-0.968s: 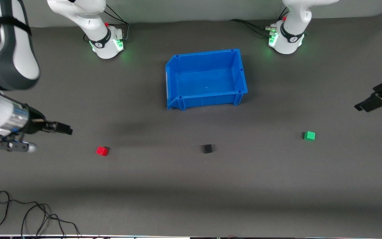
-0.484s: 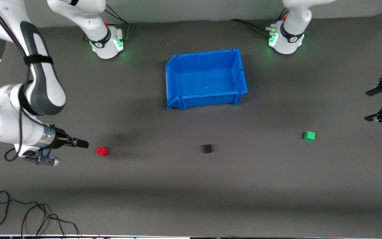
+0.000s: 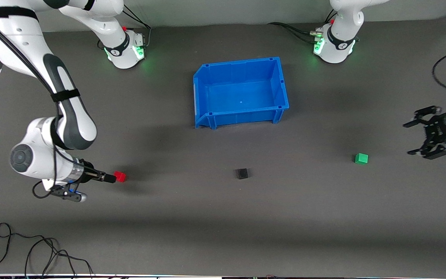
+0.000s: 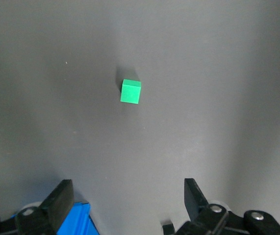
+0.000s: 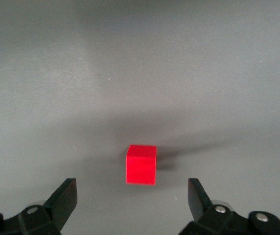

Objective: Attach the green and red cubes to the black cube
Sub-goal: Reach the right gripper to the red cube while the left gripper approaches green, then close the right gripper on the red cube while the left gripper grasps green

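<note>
My left gripper grabs the green cube [image 3: 361,158] by its opposite sides next, to attach it to the black cube [image 3: 241,173].
The red cube [image 3: 120,176] lies on the grey mat toward the right arm's end. My right gripper [image 3: 109,178] is low beside it, open and empty. In the right wrist view the red cube [image 5: 141,164] sits just ahead of the open right gripper [image 5: 131,200], not between the fingers. The black cube [image 3: 241,173] lies mid-table, nearer the camera than the blue bin. The green cube [image 3: 361,158] lies toward the left arm's end. My left gripper [image 3: 415,138] is open and empty, apart from it. In the left wrist view the green cube [image 4: 130,91] is well ahead of the left gripper [image 4: 126,203].
An empty blue bin [image 3: 281,83] stands mid-table near the robot bases; its corner [image 4: 78,220] and the black cube [image 4: 168,229] show in the left wrist view. Loose black cables [image 3: 33,252] lie at the table's front edge toward the right arm's end.
My right gripper has come down and moved up to the red cube. My left gripper has turned and moved in toward the green cube. The cubes have not moved.
</note>
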`<action>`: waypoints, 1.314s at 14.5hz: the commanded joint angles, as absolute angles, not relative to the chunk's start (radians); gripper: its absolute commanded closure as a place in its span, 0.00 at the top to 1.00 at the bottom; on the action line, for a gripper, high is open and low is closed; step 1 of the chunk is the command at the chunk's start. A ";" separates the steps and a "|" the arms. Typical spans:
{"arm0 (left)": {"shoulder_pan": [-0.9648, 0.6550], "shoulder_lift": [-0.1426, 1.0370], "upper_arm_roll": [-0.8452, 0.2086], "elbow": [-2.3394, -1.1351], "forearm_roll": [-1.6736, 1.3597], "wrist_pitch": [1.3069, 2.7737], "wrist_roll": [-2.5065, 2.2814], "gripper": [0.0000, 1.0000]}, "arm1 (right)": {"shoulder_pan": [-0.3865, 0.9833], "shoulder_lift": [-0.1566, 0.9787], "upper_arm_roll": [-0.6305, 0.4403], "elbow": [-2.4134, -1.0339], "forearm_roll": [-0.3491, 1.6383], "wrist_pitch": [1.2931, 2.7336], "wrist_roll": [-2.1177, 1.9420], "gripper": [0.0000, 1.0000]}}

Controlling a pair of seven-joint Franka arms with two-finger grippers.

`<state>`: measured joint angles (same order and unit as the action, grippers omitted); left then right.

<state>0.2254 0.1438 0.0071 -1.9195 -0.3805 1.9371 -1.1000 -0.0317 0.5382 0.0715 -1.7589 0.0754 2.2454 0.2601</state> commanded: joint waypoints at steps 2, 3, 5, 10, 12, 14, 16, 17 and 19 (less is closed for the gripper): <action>0.233 0.242 -0.002 -1.950 -0.429 2.032 -1.108 1.00 | -0.021 0.587 0.064 -1.769 0.069 2.312 0.301 0.99; 0.235 0.270 -0.002 -1.950 -0.448 2.046 -1.106 1.00 | -0.020 0.595 0.064 -1.769 0.069 2.316 0.328 1.00; 0.239 0.313 -0.002 -1.951 -0.460 2.084 -1.031 1.00 | 0.003 0.598 0.064 -1.769 0.069 2.316 0.366 0.99; 0.239 0.402 -0.002 -1.988 -0.517 2.161 -0.859 1.00 | 0.005 0.635 0.051 -1.769 0.068 2.332 0.385 0.92; 0.238 0.402 -0.003 -2.031 -0.517 2.216 -0.835 1.00 | 0.005 0.640 0.048 -1.769 0.060 2.344 0.384 0.92; 0.235 0.410 -0.005 -2.049 -0.517 2.235 -0.780 1.00 | 0.002 0.652 0.046 -1.769 0.058 2.352 0.377 0.92; 0.229 0.423 -0.005 -2.059 -0.517 2.276 -0.772 1.00 | 0.008 0.655 0.041 -1.770 0.058 2.361 0.383 0.90; 0.224 0.436 -0.006 -2.060 -0.517 2.301 -0.770 1.00 | 0.008 0.655 0.041 -1.770 0.058 2.361 0.385 0.87; 0.222 0.454 -0.009 -2.060 -0.517 2.333 -0.761 1.00 | 0.008 0.661 0.041 -1.770 0.058 2.364 0.385 0.82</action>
